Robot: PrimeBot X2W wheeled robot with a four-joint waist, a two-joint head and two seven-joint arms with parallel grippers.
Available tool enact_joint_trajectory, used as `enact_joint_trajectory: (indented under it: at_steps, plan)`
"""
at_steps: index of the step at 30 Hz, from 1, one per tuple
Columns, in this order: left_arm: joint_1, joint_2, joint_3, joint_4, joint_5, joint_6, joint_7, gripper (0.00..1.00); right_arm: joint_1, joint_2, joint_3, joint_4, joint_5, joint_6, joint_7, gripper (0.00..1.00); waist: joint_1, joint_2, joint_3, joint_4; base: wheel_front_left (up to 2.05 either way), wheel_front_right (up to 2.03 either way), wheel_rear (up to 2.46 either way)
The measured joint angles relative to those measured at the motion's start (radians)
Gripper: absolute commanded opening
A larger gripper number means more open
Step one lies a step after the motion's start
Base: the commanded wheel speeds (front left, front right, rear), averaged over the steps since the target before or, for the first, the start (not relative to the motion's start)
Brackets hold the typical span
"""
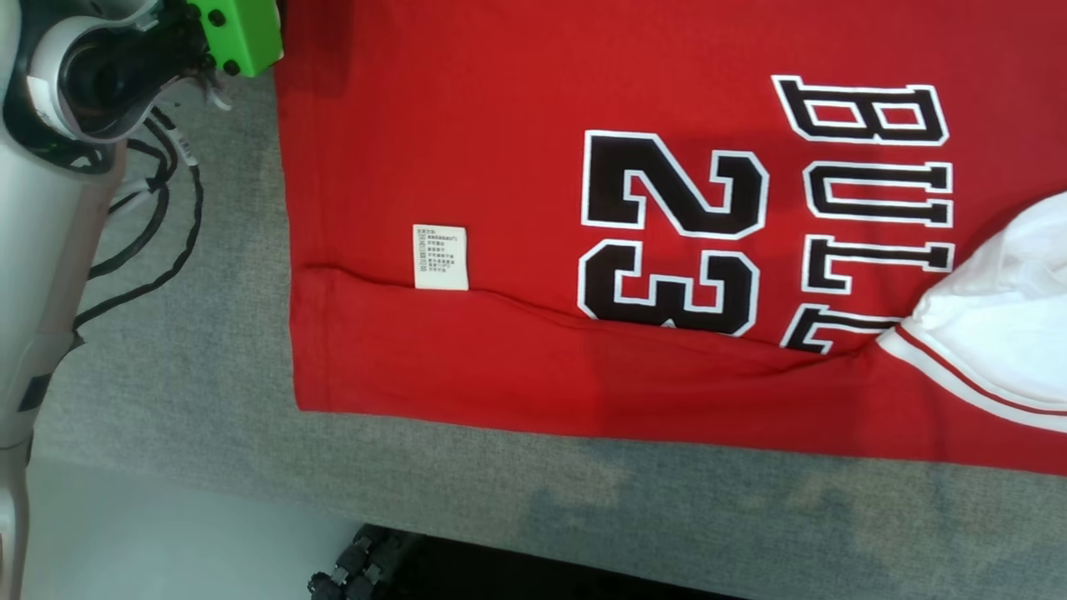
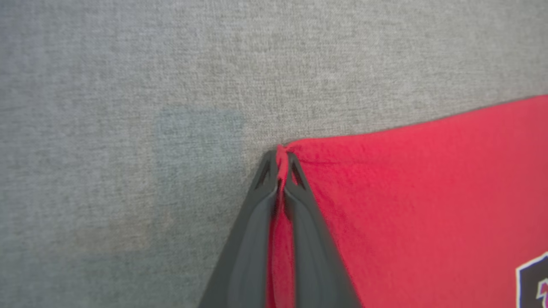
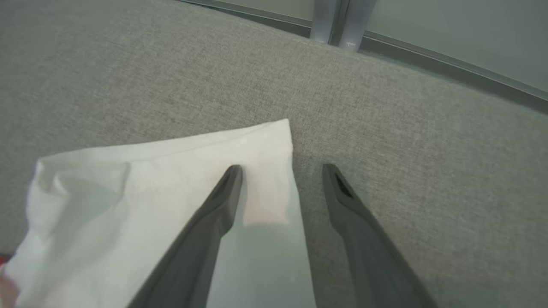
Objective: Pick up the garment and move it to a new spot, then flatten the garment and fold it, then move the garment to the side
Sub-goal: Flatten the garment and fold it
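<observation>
The white sleeve lies flat on the tabletop. My right gripper needs to pinch its open side edge (image 3: 295, 185) next.
The garment (image 1: 517, 108) is a red jersey with black "23" and "BULLS" lettering, lying flat on the grey table with its near edge folded up just below a white label (image 1: 440, 257). A white sleeve (image 1: 1000, 308) with red trim lies at its right. In the left wrist view my left gripper (image 2: 280, 156) is shut on a corner of the red garment (image 2: 428, 192), with cloth pinched between the fingers. My right gripper (image 3: 282, 169) is open, its fingers straddling the edge of the white sleeve (image 3: 128, 205), one finger over the cloth and one over the table.
The grey fabric table top (image 1: 208, 375) reaches beyond the garment on the left and front. My left arm, with its green wrist block (image 1: 237, 33) and black cables (image 1: 167, 217), stands at the upper left. A metal post (image 3: 342, 21) rises past the table's far edge.
</observation>
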Motion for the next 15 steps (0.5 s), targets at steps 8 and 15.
enact_joint_trajectory:
  at_steps: [8,15]
  plan:
    - [-0.016,-0.035,-0.005,0.047,0.000,-0.040,-0.030,0.00,-0.051,0.054,-0.006,0.070,-0.014,0.000,0.024,0.60,-0.0001,0.0000,0.011,0.036,0.00,0.00,0.00]
    - [-0.022,-0.049,-0.003,0.090,0.000,-0.062,-0.052,0.00,-0.070,0.093,-0.002,0.111,-0.014,0.000,0.038,0.00,-0.0001,0.0000,0.004,0.037,0.00,0.00,0.00]
